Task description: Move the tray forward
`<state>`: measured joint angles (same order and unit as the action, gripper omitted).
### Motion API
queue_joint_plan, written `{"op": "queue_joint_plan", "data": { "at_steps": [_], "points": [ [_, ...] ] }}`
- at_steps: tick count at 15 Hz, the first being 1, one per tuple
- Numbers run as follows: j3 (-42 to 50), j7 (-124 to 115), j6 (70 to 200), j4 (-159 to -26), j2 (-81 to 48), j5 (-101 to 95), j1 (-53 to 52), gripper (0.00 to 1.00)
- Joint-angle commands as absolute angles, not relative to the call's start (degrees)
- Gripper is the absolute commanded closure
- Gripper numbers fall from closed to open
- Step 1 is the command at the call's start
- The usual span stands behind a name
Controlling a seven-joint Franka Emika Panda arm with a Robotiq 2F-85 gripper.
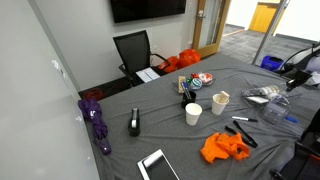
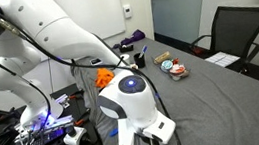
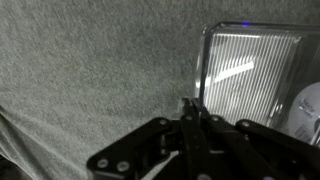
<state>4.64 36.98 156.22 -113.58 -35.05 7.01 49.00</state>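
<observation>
The tray's rim between my fingers is low over the flat table, so the tray would rest on the grey cloth. It is time to open my gripper now.
In the wrist view the tray [image 3: 250, 75] is a see-through ribbed shallow tray on the grey cloth, at the upper right. My gripper [image 3: 191, 106] has its two fingers pressed together right at the tray's left rim, and the rim seems pinched between them. In an exterior view the tray [image 1: 263, 95] lies near the table's right end, by the arm. In an exterior view the gripper [image 2: 158, 135] is low over the table's near end, and the tray is hidden under it.
The grey-clothed table [image 1: 120, 105] carries two paper cups [image 1: 194, 113], a round dish with red contents [image 1: 203, 78], an orange cloth [image 1: 224, 148], a folded purple umbrella [image 1: 97, 120], a tablet [image 1: 158, 165] and a black tape dispenser [image 1: 135, 123]. A pale object [image 3: 306, 112] sits right of the tray.
</observation>
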Motion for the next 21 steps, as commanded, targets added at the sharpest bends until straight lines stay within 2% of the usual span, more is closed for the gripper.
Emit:
{"op": "queue_joint_plan", "data": {
  "at_steps": [1, 2, 4, 13, 15, 21],
  "points": [
    [3.87, 38.72, 157.19, -112.38, -36.27, 5.36, 50.63, 0.93],
    [3.89, 38.55, 157.05, -112.44, -36.16, 5.39, 50.60, 0.69],
    [4.08, 38.32, 157.02, -112.45, -36.10, 5.02, 50.47, 0.66],
    [2.98, 37.15, 154.47, -113.62, -33.76, 5.07, 50.53, 0.04],
    [2.54, 36.38, 153.62, -114.31, -32.74, 5.50, 50.05, 0.00],
    [1.46, 30.27, 149.90, -120.02, -26.54, 6.98, 45.55, 0.00]
  ]
}}
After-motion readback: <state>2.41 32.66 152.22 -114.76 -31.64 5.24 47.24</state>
